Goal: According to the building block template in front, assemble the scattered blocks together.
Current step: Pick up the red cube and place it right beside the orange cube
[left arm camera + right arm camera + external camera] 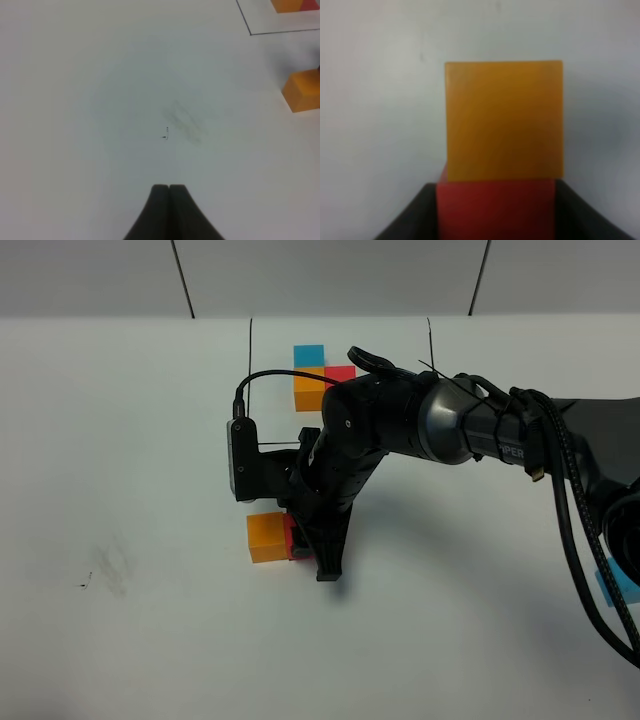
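The red cube's lower edge (300, 558) rests on the white table, flush beside the orange cube, so it is now time for my right gripper to open.
The building block template (311, 388) lies at the back, a light blue, orange and red cube trio inside thin black lines. The loose orange cube (266, 537) sits on the table in front of it. My right gripper (303, 543) reaches across the middle and is shut on the loose red cube (289, 536), which touches the orange cube's right side. In the right wrist view the red cube (495, 210) sits between the fingers, against the orange cube (504, 120). The loose light blue cube (613, 586) lies far right, partly behind a cable. My left gripper (169, 189) is shut and empty.
The white table (130, 440) carries a faint dark smudge (106, 570) at the left, also in the left wrist view (182, 122). That view catches the orange cube (303, 91) and the frame's corner (250, 33). The right arm and its cables cover the table's right side.
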